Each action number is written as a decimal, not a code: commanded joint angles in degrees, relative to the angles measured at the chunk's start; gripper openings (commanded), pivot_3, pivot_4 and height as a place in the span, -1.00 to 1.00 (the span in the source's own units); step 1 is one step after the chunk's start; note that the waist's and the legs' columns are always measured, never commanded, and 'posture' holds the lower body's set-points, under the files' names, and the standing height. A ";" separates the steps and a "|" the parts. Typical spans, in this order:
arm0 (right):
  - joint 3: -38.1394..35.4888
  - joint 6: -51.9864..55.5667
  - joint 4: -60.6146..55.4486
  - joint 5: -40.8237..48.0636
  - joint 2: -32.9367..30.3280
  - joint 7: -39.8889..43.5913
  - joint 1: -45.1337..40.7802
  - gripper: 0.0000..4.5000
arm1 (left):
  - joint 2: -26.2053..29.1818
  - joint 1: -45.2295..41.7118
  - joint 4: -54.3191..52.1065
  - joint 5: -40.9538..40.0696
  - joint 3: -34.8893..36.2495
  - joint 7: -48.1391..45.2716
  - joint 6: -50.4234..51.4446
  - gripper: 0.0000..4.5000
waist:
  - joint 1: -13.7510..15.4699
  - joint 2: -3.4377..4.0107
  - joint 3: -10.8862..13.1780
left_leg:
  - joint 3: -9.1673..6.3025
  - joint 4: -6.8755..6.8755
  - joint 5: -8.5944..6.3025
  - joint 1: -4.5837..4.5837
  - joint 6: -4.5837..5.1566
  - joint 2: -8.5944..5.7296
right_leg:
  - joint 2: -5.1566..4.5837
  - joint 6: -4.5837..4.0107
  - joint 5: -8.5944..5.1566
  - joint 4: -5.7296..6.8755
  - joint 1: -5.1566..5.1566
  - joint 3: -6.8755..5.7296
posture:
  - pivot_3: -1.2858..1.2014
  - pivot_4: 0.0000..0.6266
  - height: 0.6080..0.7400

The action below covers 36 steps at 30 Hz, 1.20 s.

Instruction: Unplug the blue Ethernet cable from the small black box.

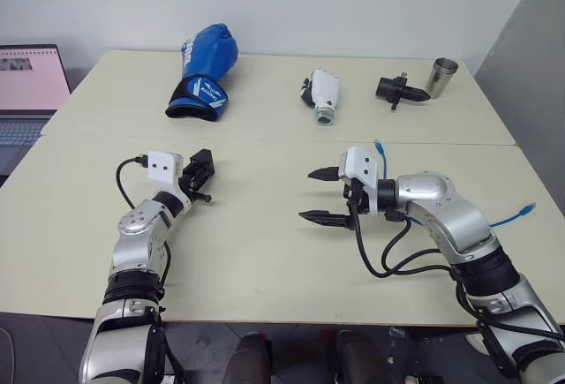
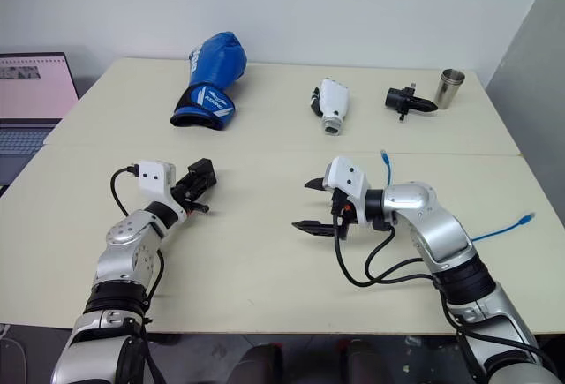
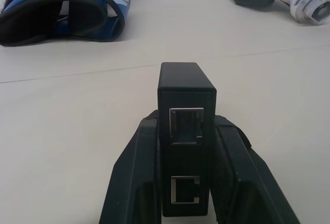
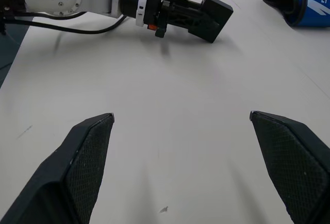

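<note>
The black box's lower edge (image 1: 208,181) (image 3: 185,214) is at the pale tabletop and the box would stand there, so it is now time for my left gripper to let go of the box.
My left gripper (image 1: 201,175) is shut on the small black box (image 3: 185,80), which stands on edge between its fingers just above the table. In the left wrist view both ports on the box's near face are empty. The blue Ethernet cable (image 1: 512,219) lies on the table behind my right forearm, apart from the box. One plug end (image 1: 378,146) sticks up behind the right wrist and the other (image 1: 528,209) lies at the far right. My right gripper (image 1: 320,196) is open and empty at mid-table, pointing toward the box (image 4: 214,15).
At the back of the table lie a blue boxing glove (image 1: 203,73), a white device (image 1: 322,94), a black cylindrical gadget (image 1: 399,91) and a metal cup (image 1: 441,76). A laptop (image 1: 26,93) sits beyond the table's left edge. Black cables loop under my right arm.
</note>
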 commanded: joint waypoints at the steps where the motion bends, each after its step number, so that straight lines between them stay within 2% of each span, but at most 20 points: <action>1: -0.42 -0.50 -2.17 -0.43 -0.34 0.42 0.10 1.00 | 0.53 0.29 1.43 0.03 0.70 -0.04 2.01 -0.49 | -0.01 0.00 0.00 | 0.00 0.00 0.00 0.01 0.00 0.00 | 0.00 0.00 0.00 0.02 0.00 0.00 | 0.03 -0.52 1.00; 2: -0.47 -0.50 -2.19 -0.53 -0.31 0.40 0.12 1.00 | 0.66 0.31 1.43 0.26 0.66 -0.03 2.13 -0.33 | -0.06 0.00 0.00 | 0.00 0.01 0.00 0.03 0.00 0.00 | 0.00 0.00 0.00 0.03 0.01 0.00 | 0.03 -0.52 1.00; 3: -0.51 -0.48 -2.21 -0.60 -0.27 0.41 0.14 1.00 | 0.70 0.29 1.40 0.25 0.71 -0.23 2.23 -0.28 | -0.13 0.00 0.00 | 0.01 0.01 0.00 0.06 0.00 0.00 | 0.01 0.00 0.00 0.05 0.02 0.02 | 0.03 -0.52 1.00; 9: -0.70 -0.68 -1.97 -0.89 -0.05 0.25 -0.10 1.00 | 0.84 0.13 1.36 0.43 0.94 -0.30 2.67 0.31 | -0.11 0.00 0.00 | 0.01 0.00 0.00 0.07 0.00 0.01 | 0.02 0.00 0.00 0.05 0.02 0.02 | 0.03 -0.52 1.00; 10: -0.72 -0.71 -1.90 -0.92 -0.01 0.23 -0.16 1.00 | 0.82 0.12 1.34 0.42 1.00 -0.27 2.68 0.35 | -0.11 0.00 0.00 | 0.01 0.01 0.00 0.07 0.00 0.01 | 0.02 0.00 0.00 0.05 0.03 0.02 | 0.03 -0.52 1.00; 16: -1.01 -1.04 -1.45 -1.22 0.52 0.07 -0.45 1.00 | 0.95 0.58 0.18 0.61 1.05 0.25 2.71 0.97 | -0.12 0.00 0.00 | 0.01 0.01 0.00 0.07 0.00 0.01 | 0.02 0.00 0.00 0.05 0.03 0.02 | 0.03 -0.52 1.00; 21: -1.44 -0.20 -2.10 -0.90 0.58 -0.25 -0.45 1.00 | 2.09 3.85 -5.33 1.96 0.39 0.09 2.82 0.99 | -0.18 0.00 0.00 | 0.02 0.01 0.00 0.07 0.00 0.02 | 0.02 0.00 0.00 0.05 0.02 0.04 | 0.03 -0.52 1.00; 24: -2.54 1.38 -3.72 0.43 0.27 -0.55 0.29 1.00 | 3.89 7.66 -13.12 2.23 0.63 -0.02 4.96 0.99 | -0.14 0.00 0.00 | 0.01 0.00 0.00 0.07 -0.01 0.03 | 0.01 0.00 0.00 0.04 0.02 0.04 | 0.03 -0.52 1.00; 27: -5.66 3.28 -7.01 2.41 -1.75 -1.00 3.06 1.00 | 8.22 13.94 -25.69 1.93 -0.16 -3.04 10.78 0.99 | -0.12 0.00 -0.01 | -0.02 -0.01 0.00 0.02 -0.01 0.06 | 0.00 0.00 0.00 0.02 0.00 0.05 | 0.03 -0.52 1.00; 30: -9.05 4.08 -9.25 3.92 -4.13 -0.86 5.60 1.00 | 11.88 17.65 -33.21 0.55 -0.62 -5.89 15.94 0.99 | 0.11 0.00 -0.01 | -0.03 -0.02 0.00 0.01 -0.01 0.05 | -0.03 -0.01 0.00 -0.03 0.04 0.05 | 0.03 -0.52 1.00; 36: -18.75 5.02 -12.38 8.81 -11.14 0.81 10.80 1.00 | 19.79 20.21 -39.86 -4.05 0.37 -15.70 22.57 0.99 | 0.15 0.00 0.00 | -0.01 -0.01 0.00 0.06 0.00 0.00 | -0.04 0.02 0.00 -0.06 0.10 0.03 | 0.03 -0.52 1.00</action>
